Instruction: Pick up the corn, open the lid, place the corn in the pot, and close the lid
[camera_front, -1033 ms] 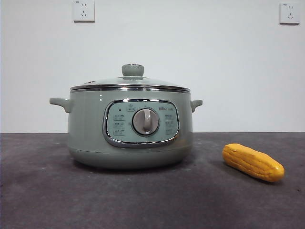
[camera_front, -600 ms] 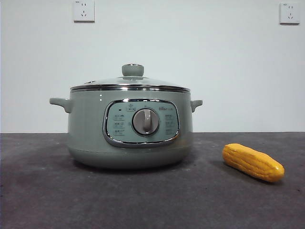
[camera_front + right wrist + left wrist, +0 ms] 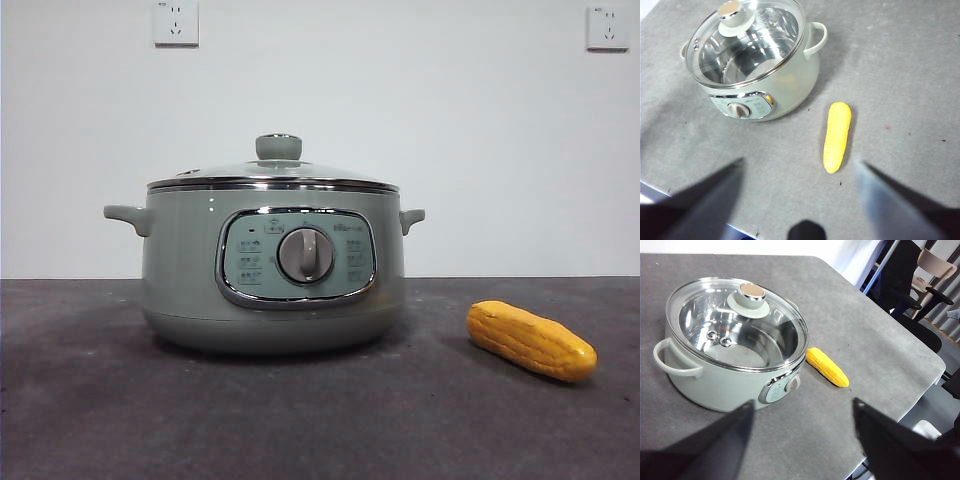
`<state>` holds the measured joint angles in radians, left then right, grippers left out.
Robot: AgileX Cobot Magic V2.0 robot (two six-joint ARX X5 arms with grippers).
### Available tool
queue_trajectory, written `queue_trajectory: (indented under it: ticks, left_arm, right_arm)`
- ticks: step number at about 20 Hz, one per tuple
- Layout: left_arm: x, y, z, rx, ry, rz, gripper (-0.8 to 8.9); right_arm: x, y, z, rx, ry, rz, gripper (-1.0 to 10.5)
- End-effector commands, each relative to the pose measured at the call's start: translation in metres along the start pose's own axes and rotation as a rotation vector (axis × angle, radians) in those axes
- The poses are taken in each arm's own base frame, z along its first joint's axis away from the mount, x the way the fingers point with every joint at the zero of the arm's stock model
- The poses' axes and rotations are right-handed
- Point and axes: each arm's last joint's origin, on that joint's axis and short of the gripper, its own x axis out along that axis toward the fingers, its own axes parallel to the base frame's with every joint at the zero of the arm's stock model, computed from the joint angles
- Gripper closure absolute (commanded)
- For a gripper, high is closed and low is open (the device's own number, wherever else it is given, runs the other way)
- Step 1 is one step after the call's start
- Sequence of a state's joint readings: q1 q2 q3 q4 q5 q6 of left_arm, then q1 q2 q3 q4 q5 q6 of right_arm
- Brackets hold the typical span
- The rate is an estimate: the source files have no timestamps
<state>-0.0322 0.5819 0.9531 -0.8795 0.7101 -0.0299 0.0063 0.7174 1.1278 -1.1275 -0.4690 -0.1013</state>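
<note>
My right gripper should next grab the yellow corn by its narrower end to put the corn into the pot.
The sage-green pot stands on the dark table with its glass lid closed on it and the green knob on top. The yellow-orange corn lies on the table to the right of the pot, apart from it. Both wrist views look down from high up. The left wrist view shows the pot, lid and corn. The right wrist view shows the pot, lid and corn. My left gripper and right gripper are open and empty, well above the table.
Two wall sockets sit on the white wall behind. The table's edge and black chairs show in the left wrist view. A small dark object sits at the table's near edge in the right wrist view.
</note>
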Motion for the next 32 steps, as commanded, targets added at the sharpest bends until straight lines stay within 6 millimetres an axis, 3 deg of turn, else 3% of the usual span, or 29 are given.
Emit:
queue_trajectory:
  ticks: [1,5,10,15,19,22,24,32]
  left_arm:
    - [0.0,-0.001,0.006,0.008,-0.011,-0.007,2.49]
    - [0.003,0.001,0.01,-0.012,0.004,-0.045,2.49]
    - [0.009,0.003,0.014,-0.02,0.003,-0.085,2.49]
    - [0.017,0.006,0.016,-0.034,0.031,-0.11,2.49]
    - [0.026,0.01,0.018,-0.048,0.065,-0.126,2.49]
    - [0.033,0.014,0.019,-0.064,0.094,-0.134,2.49]
    - [0.038,0.017,0.019,-0.078,0.11,-0.133,2.5]
    - [0.044,0.022,0.023,-0.077,0.108,-0.134,2.5]
  right_arm:
    - [0.004,-0.002,0.005,0.021,-0.008,0.003,3.5]
    - [0.033,-0.016,0.02,0.061,0.06,0.023,3.5]
    - [0.11,-0.033,0.034,0.086,0.285,0.076,3.5]
    - [0.19,-0.042,0.023,0.075,0.549,0.019,3.5]
    - [0.232,-0.042,0.005,0.046,0.714,-0.034,3.6]
    - [0.252,-0.04,-0.005,0.037,0.786,-0.039,3.7]
    - [0.261,-0.04,-0.01,0.027,0.809,-0.051,4.8]
    - [0.269,-0.043,-0.008,0.017,0.768,-0.111,5.2]
